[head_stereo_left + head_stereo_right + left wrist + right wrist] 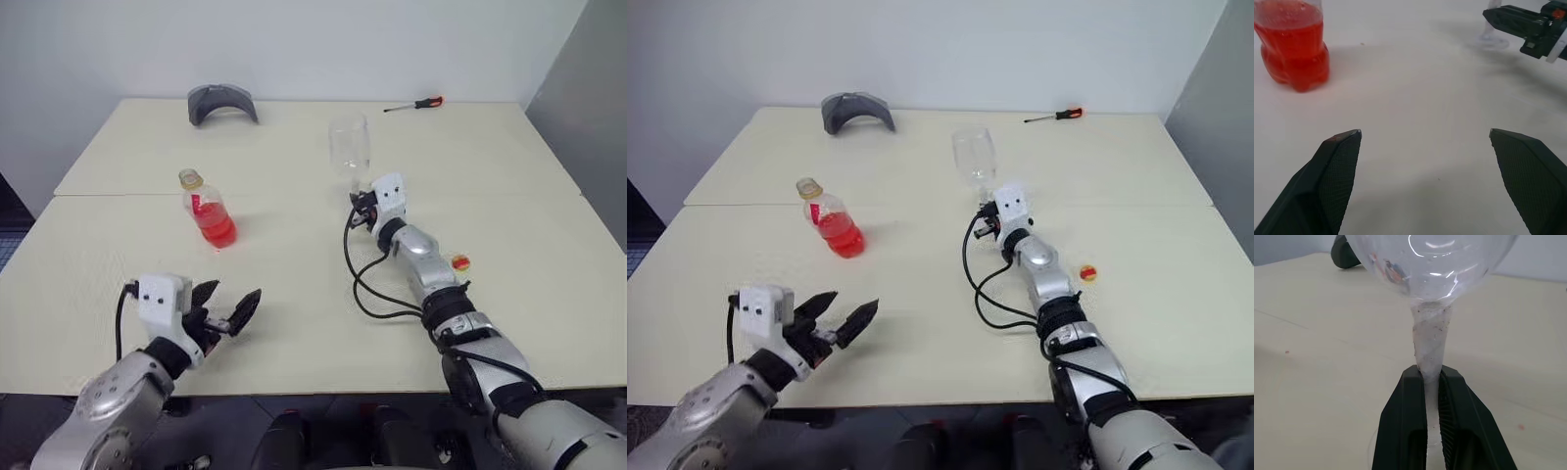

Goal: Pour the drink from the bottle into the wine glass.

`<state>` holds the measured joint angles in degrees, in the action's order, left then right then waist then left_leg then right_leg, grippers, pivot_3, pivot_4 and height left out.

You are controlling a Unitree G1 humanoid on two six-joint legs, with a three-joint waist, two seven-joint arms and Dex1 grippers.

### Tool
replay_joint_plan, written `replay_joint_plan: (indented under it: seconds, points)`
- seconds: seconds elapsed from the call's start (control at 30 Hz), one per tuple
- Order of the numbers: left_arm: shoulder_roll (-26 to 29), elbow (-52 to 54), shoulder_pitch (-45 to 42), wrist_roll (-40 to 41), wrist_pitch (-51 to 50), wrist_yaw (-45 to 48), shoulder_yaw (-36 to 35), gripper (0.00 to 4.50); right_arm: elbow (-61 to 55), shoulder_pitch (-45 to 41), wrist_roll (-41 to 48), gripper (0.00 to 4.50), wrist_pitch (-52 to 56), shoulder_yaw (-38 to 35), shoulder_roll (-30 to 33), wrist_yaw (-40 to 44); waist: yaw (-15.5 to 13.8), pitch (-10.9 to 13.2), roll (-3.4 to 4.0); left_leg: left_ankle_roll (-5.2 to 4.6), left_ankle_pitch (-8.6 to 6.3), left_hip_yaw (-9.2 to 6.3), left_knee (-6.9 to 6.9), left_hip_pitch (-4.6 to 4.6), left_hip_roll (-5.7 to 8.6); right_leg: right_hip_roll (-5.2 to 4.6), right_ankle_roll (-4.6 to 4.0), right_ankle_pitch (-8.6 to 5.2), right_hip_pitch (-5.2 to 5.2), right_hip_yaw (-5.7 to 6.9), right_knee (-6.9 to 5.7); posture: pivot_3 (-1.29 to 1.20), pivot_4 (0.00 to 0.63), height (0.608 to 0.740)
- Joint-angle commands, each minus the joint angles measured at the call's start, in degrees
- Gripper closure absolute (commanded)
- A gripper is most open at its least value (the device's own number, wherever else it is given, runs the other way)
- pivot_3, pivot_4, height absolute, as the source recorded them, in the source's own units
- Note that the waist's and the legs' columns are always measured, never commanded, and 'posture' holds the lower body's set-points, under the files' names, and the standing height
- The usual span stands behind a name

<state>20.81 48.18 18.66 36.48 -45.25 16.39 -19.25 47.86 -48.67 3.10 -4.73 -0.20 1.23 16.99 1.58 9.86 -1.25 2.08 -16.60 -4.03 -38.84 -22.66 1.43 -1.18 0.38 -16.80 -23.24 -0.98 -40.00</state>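
Note:
My left gripper will next pick up the bottle by its narrowed part below the label to pour. The bottle's sides slope up toward its neck.
The bottle [208, 211], small and clear with the red drink [1293, 54] in its lower half, stands upright on the table's left half. The wine glass [350, 147] stands upright near the middle, its bowl empty. My right gripper [1431, 372] is shut on the glass's thin stem [1429, 347], just above the foot, and reaches in level from the near side. My left gripper [235, 292] hovers open near the table's front edge, short of the bottle, with nothing between its fingers [1337, 166].
A grey curved object [222, 103] lies at the back left of the cream table [294, 323], and a red-handled screwdriver [416, 104] at the back right. A small red and yellow thing [459, 262] sits beside my right forearm. A black cable [364, 284] loops off that arm.

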Motion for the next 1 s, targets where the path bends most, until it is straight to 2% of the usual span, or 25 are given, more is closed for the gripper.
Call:
replay_joint_plan:
  seconds: [0.03,0.17,0.4,0.57,0.8,1.0]
  points:
    - [-1.14,4.64,1.96,-1.43,2.96,-2.07,1.65,0.0,-2.95,1.73,0.29,4.43,0.25,-0.22,-1.36,-1.63,0.02,-0.01,0.01,-0.01,-0.01,-0.01,0.0,0.01,-0.01,0.02,0.0,0.0,0.0,0.0,-0.02,0.0,0.15,0.74]
    - [-1.37,4.95,2.65,-2.13,4.11,-3.43,1.95,0.0,-4.54,4.7,-0.95,4.43,2.28,1.66,-2.28,-2.14,0.11,-0.25,0.06,-0.19,-0.1,-0.01,0.05,0.11,-0.04,0.07,-0.01,-0.01,0.05,0.0,-0.06,0.0,0.15,0.74]
    - [0.13,5.09,3.09,-2.16,4.93,-3.53,2.3,0.0,-11.31,8.74,-3.94,4.43,7.97,5.3,-0.22,-0.54,0.16,-0.65,0.12,-0.2,-0.11,-0.02,0.09,0.14,-0.04,0.07,-0.03,-0.02,0.08,0.0,-0.01,0.0,0.15,0.74]
    - [0.13,4.22,1.11,-2.39,4.4,-4.83,3.08,0.0,-13.3,10.22,-4.04,4.43,6.41,6.43,-0.16,1.03,0.17,-0.71,0.14,-0.2,-0.12,-0.01,0.09,0.16,-0.04,0.08,-0.03,-0.03,0.11,0.0,0.0,0.0,0.15,0.74]
    - [1.3,4.93,2.38,-0.17,3.88,-3.76,2.2,0.0,-17.87,11.17,-2.64,4.43,2.09,10.03,-4.29,7.52,0.53,-0.7,0.15,-0.21,-0.12,-0.01,0.18,0.21,-0.1,0.13,-0.07,-0.05,0.08,-0.02,0.0,0.0,0.15,0.74]
    - [4.08,3.62,2.27,-0.15,6.69,0.74,2.49,0.0,-15.77,9.8,-2.91,4.43,-0.19,11.96,-7.32,10.58,0.29,-0.69,0.17,-0.2,-0.12,-0.02,0.2,0.21,-0.08,0.13,-0.07,-0.05,0.07,-0.01,0.02,0.0,0.15,0.74]
